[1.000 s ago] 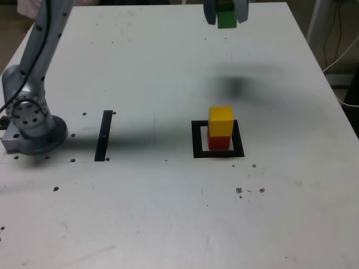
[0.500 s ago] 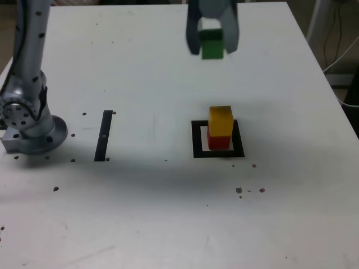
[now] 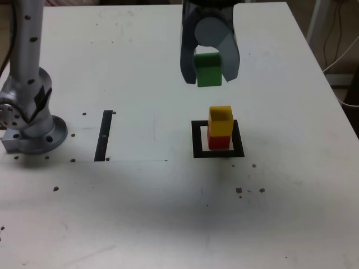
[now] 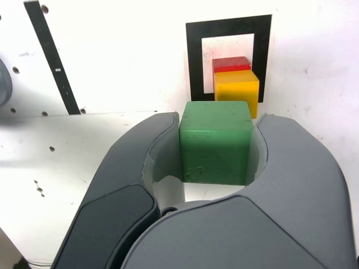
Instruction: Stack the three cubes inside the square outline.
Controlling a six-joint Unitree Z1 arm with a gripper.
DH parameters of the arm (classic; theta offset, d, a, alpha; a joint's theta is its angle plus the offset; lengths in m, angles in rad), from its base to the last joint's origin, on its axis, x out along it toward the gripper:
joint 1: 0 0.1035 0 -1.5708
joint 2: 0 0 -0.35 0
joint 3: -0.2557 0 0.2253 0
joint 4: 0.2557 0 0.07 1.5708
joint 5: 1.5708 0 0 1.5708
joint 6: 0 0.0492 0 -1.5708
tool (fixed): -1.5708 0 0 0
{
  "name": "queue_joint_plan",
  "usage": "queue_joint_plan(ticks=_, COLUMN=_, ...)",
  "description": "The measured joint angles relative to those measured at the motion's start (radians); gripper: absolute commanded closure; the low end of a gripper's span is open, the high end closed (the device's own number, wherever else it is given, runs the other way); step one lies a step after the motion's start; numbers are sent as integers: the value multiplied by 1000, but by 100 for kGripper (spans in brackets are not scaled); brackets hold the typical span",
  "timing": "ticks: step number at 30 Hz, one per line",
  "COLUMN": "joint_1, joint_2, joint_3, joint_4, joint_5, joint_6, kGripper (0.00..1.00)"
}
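I need to keep holding the green cube point(image 3: 208, 69) with my gripper and should lower it about 6 cm and move it about 3 cm across, over the yellow cube, before I let go, because it is still hanging above that cube's top point(image 3: 221, 112).
My gripper point(image 3: 208, 70) hangs in the air, shut on the green cube point(image 3: 208, 69), which the wrist view shows clamped between both jaws point(image 4: 216, 141). Below and slightly nearer in the exterior view, the yellow cube point(image 3: 220, 121) sits on the red cube point(image 3: 218, 142) inside the black square outline point(image 3: 196, 140). The held cube is above and behind that stack, apart from it. In the wrist view the yellow cube point(image 4: 236, 89) and red cube point(image 4: 230, 63) lie just beyond the green one, within the square outline point(image 4: 193, 59).
A thin black strip point(image 3: 104, 135) lies on the white table point(image 3: 140, 213) at the exterior view's left, beside the arm's grey base point(image 3: 31, 123). Small dark specks dot the table. Cables hang past the table's right edge point(image 3: 336, 56).
The gripper has carried the green cube from the table's far edge toward the stack, coming nearer and lower in the exterior view. The yellow-on-red stack has not moved.
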Motion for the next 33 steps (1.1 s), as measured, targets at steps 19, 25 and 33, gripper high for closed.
queue_joint_plan(ticks=19, joint_1=-27, joint_2=123, joint_3=-12, joint_4=-26, joint_5=16, joint_6=-39, kGripper=88)
queue_joint_plan(ticks=25, joint_1=-27, joint_2=139, joint_3=-13, joint_4=-28, joint_5=22, joint_6=-35, kGripper=88)
queue_joint_plan(ticks=33, joint_1=-27, joint_2=149, joint_3=-13, joint_4=-35, joint_5=14, joint_6=-22, kGripper=87)
